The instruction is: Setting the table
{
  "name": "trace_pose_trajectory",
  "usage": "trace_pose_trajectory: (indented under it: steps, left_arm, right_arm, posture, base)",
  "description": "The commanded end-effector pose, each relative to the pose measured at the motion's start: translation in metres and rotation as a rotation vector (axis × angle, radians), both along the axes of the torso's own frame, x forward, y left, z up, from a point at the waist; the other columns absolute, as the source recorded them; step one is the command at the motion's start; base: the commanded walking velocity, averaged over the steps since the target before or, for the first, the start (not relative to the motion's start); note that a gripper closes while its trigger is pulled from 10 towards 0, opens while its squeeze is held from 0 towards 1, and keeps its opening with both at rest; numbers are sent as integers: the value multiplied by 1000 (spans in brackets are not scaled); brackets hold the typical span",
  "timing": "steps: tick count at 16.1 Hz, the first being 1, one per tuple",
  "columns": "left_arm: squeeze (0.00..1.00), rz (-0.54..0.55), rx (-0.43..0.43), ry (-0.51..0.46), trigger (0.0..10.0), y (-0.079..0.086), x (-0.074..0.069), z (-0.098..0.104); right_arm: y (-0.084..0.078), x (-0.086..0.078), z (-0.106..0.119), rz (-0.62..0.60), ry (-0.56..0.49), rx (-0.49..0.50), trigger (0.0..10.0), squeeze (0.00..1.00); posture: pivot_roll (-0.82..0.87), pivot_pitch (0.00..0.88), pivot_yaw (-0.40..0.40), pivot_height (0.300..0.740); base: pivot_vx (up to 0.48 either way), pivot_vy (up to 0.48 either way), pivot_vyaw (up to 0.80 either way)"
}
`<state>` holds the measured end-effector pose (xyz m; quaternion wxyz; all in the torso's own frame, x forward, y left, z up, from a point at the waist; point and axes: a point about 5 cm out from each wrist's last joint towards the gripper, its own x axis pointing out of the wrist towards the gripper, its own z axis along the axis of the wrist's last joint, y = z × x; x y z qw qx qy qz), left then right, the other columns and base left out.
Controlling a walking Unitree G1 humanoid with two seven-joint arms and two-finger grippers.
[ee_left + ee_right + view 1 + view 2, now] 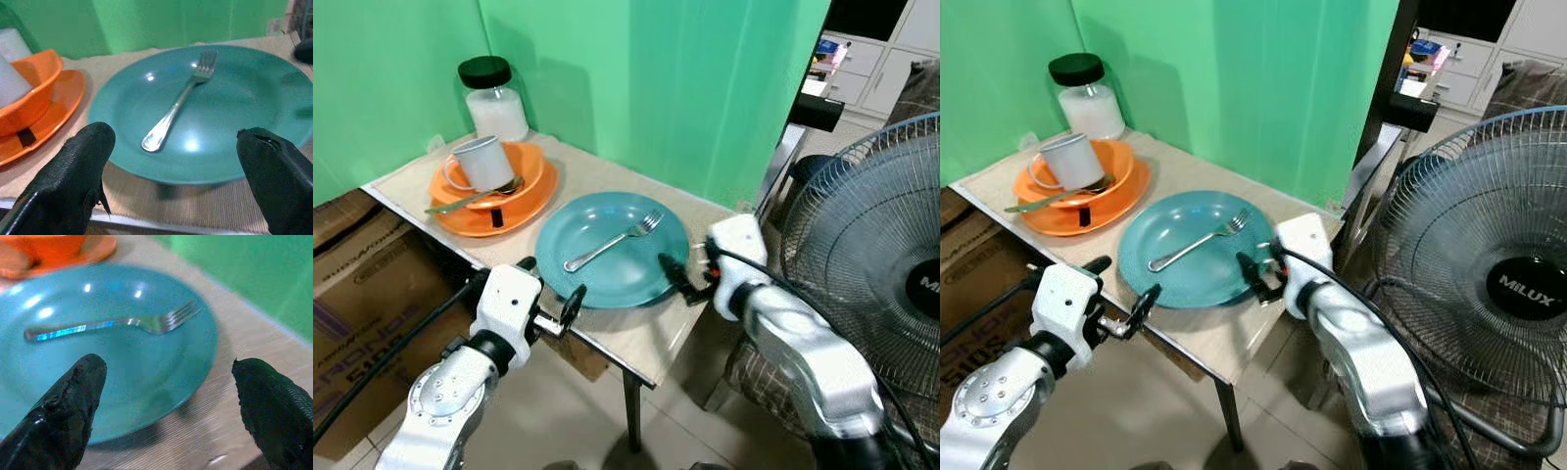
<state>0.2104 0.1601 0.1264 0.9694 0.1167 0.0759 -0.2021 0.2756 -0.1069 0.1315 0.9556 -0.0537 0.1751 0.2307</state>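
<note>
I should grab the silver fork by its handle with my left gripper next, to set the fork at its place on the tabletop.
A teal plate lies on the small table with a silver fork across it. My left gripper is open at the plate's near left rim, fingers spread wide. At the plate's right rim my right gripper is open too, its fingers either side of the plate edge. Behind, an orange plate carries an orange bowl with a metal mug and a spoon.
A glass jar with a black lid stands at the table's back corner against the green wall. A large standing fan is close on the right. Cardboard boxes sit left of the table.
</note>
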Motion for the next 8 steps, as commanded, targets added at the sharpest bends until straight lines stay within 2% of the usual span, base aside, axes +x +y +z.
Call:
trace_pose_trajectory:
  steps: [1,2,4,5,8]
  left_arm:
    - [0,-15,4,17,10000,0,-2,-1]
    - [0,-30,20,23,10000,6,-8,0]
    - [0,-16,54,17,10000,13,-7,0]
    - [0,17,77,6,10000,23,0,1]
    - [0,4,124,-29,10000,35,17,4]
  right_arm:
    - [3,3,-2,17,26,-23,10000,624]
    - [18,12,3,99,45,-3,10000,1000]
    - [24,14,5,141,23,-14,10000,1000]
    - [25,14,7,139,6,-18,10000,1000]
    - [17,9,12,91,-32,46,10000,1000]
  posture:
    - [39,33,30,740]
    - [45,33,29,740]
    - [53,32,24,740]
    - [56,30,14,740]
    - [48,27,24,740]
  base:
    - [0,0,0]
    - [0,0,0]
    - [0,0,0]
    - [0,0,0]
    - [0,0,0]
